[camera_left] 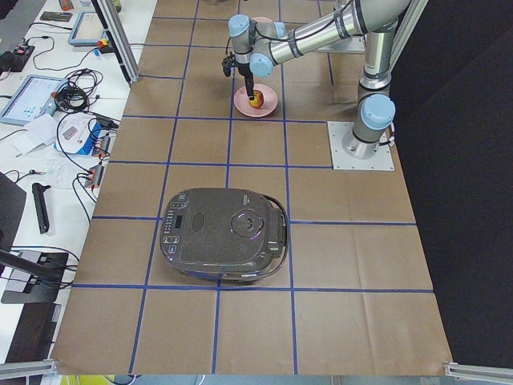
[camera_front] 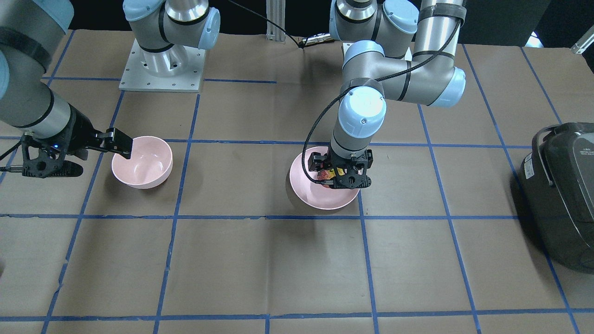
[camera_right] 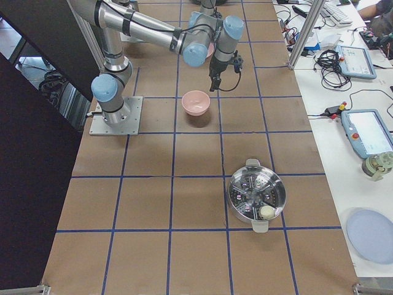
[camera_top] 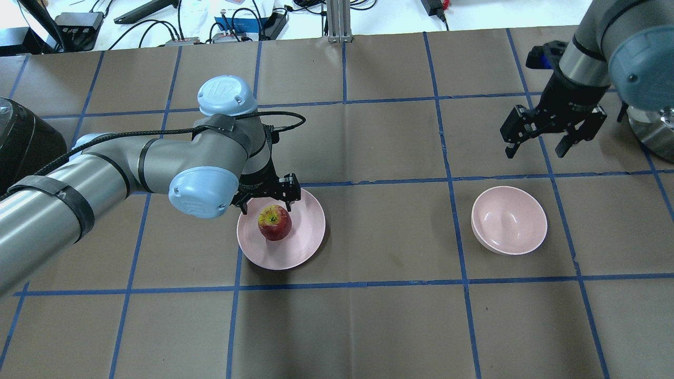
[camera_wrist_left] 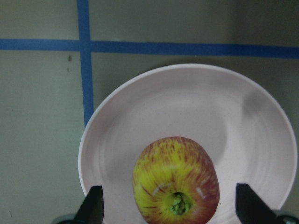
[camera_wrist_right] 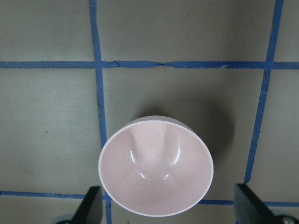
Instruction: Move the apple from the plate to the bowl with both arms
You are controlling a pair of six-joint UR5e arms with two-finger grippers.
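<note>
My left gripper is going to pick up the apple next by its round red-and-yellow sides, to move it from the plate to the bowl (camera_front: 143, 162).
The red-and-yellow apple (camera_top: 274, 222) lies stem up on the flat pink plate (camera_top: 303, 247), left of the table's middle. My left gripper (camera_top: 267, 202) is open just over the apple. In the left wrist view its fingertips (camera_wrist_left: 95, 205) stand either side of the apple (camera_wrist_left: 176, 182) with gaps, over the plate (camera_wrist_left: 154, 107). The deep pink bowl (camera_top: 508, 220) stands empty at the right. My right gripper (camera_top: 536, 148) is open and empty, up and behind the bowl. The right wrist view looks down on the bowl (camera_wrist_right: 156, 168).
A black rice cooker (camera_top: 23, 142) stands at the table's left end. A steel steamer pot (camera_right: 256, 196) stands toward the right end. The two arm bases (camera_front: 160, 65) are at the robot's edge. Blue tape lines grid the brown table.
</note>
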